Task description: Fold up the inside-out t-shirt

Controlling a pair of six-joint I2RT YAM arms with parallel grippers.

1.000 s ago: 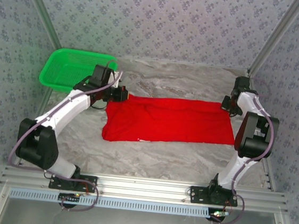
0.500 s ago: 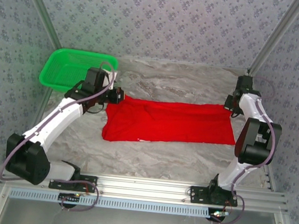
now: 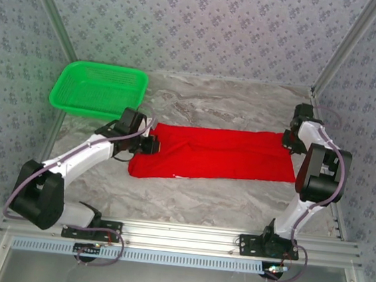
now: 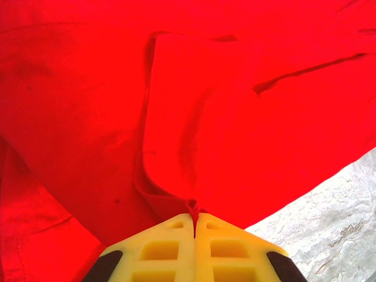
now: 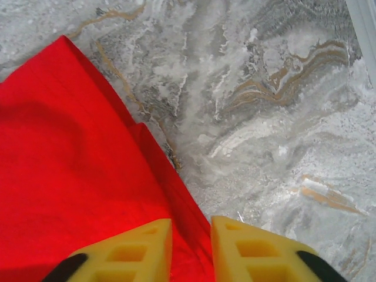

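The doubled flap's pinched fold should go about 5 cm down and about 4 cm back toward my base next, toward the shirt's near edge, before my left gripper releases it. The fold is still short of its place.
The inside-out t-shirt (image 3: 227, 155) lies as a wide, plain red band across the middle of the marble table (image 3: 246, 103). My left gripper (image 3: 154, 144) sits over the shirt's left end. In the left wrist view it (image 4: 194, 218) is shut on a pinched ridge of the red cloth (image 4: 235, 117), and a flap is lifted and doubled over the layer below. My right gripper (image 3: 287, 139) is at the shirt's far right corner. Its yellow fingers (image 5: 135, 249) stand open astride the shirt's edge (image 5: 176, 194), low over the table.
A green plastic basket (image 3: 99, 88) stands at the far left behind the left arm. Patterned walls and metal posts (image 3: 335, 55) close in the back and sides. The aluminium rail (image 3: 185, 235) with both arm bases runs along the near edge.
My left gripper has moved from the shirt's far left corner toward the near side and to the right, carrying the cloth over the shirt. The right gripper has stayed at the right corner.
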